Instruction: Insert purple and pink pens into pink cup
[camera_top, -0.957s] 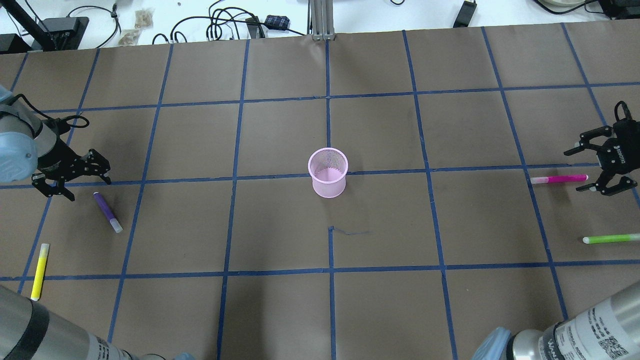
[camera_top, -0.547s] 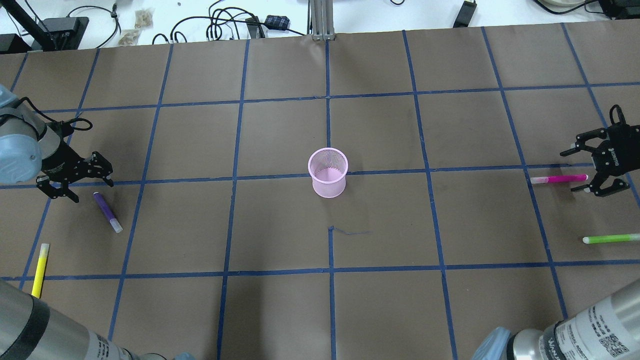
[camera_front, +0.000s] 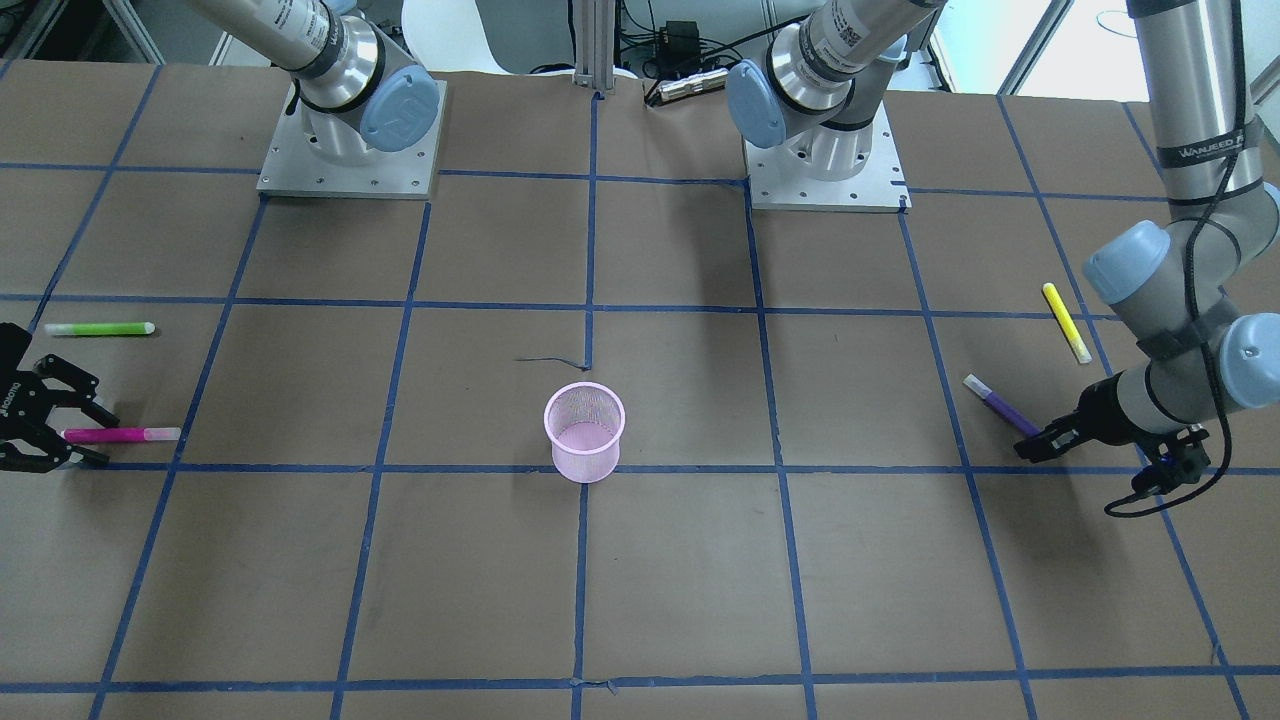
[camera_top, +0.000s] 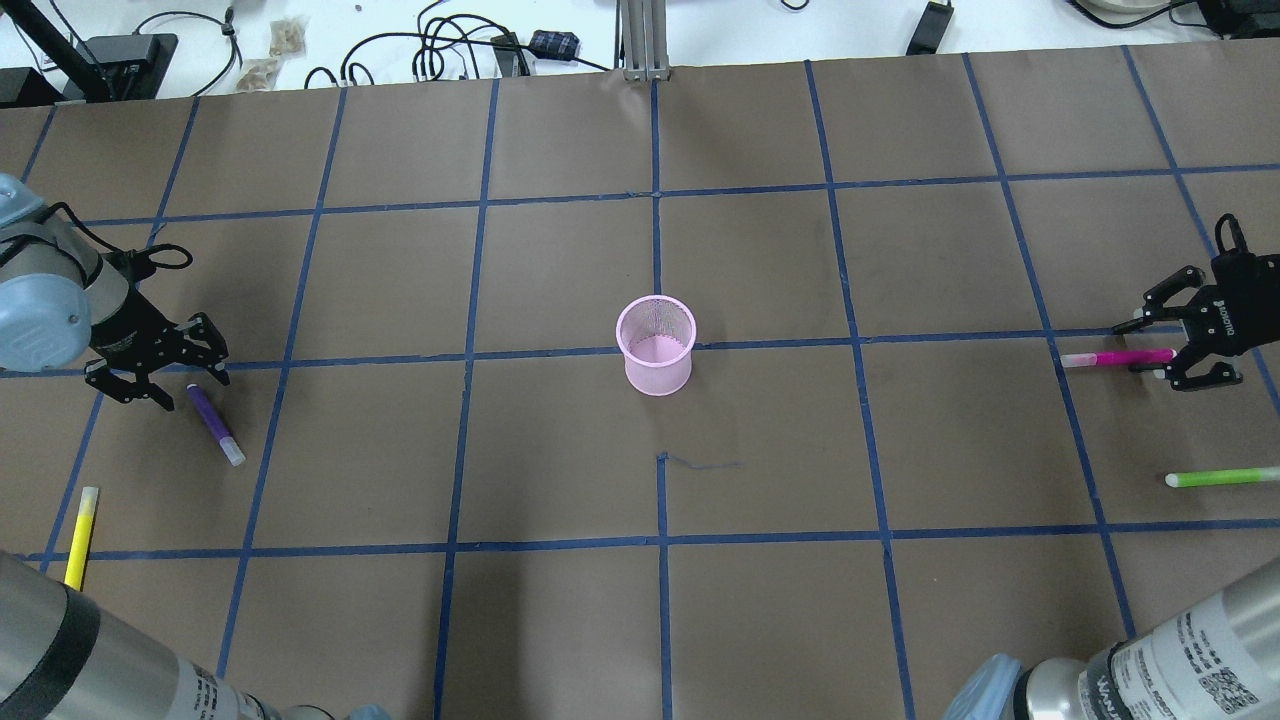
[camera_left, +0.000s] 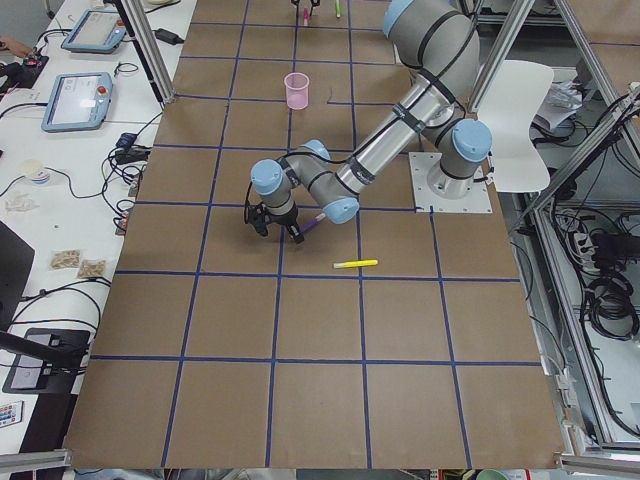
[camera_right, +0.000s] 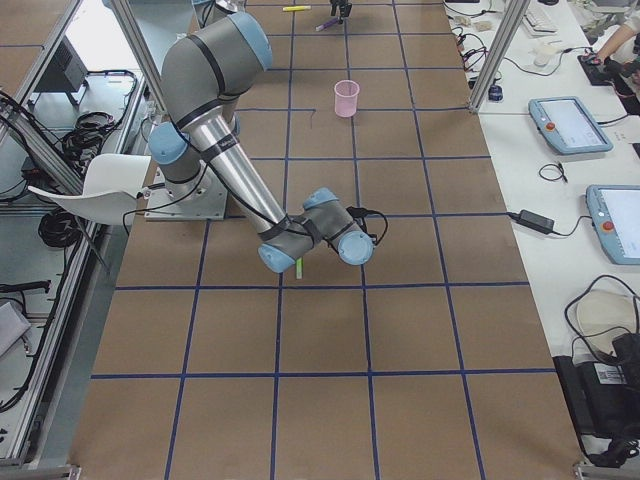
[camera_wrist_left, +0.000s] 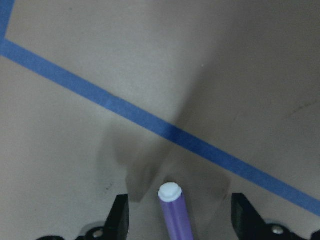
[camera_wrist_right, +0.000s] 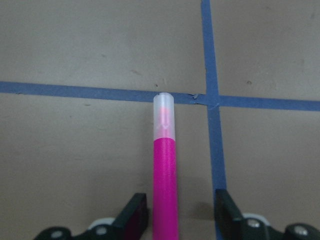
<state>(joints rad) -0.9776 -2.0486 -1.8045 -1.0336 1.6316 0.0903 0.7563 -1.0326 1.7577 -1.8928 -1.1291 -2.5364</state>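
Observation:
The pink pen should go into the pink cup (camera_front: 584, 430). My right gripper should next grip the pink pen by its magenta body (camera_front: 118, 434) to drop it in there.
The pink mesh cup (camera_top: 656, 345) stands upright at the table's middle, also in the front-facing view (camera_front: 585, 432). The purple pen (camera_top: 214, 424) lies flat at the far left. My left gripper (camera_top: 193, 390) is open and low, its jaws on either side of the pen's upper end (camera_wrist_left: 176, 215). The pink pen (camera_top: 1117, 357) lies flat at the far right. My right gripper (camera_top: 1135, 350) is open and its jaws straddle the pen's right end (camera_wrist_right: 165, 175). Neither pen is gripped.
A yellow highlighter (camera_top: 80, 540) lies near the left arm, in front of the purple pen. A green highlighter (camera_top: 1222, 477) lies in front of the pink pen. Cables and boxes (camera_top: 470, 50) sit beyond the table's far edge.
My left gripper has moved toward the purple pen's upper end. My right gripper has come down and its jaws now straddle the pink pen's end. The left stays open, while the right is closing.

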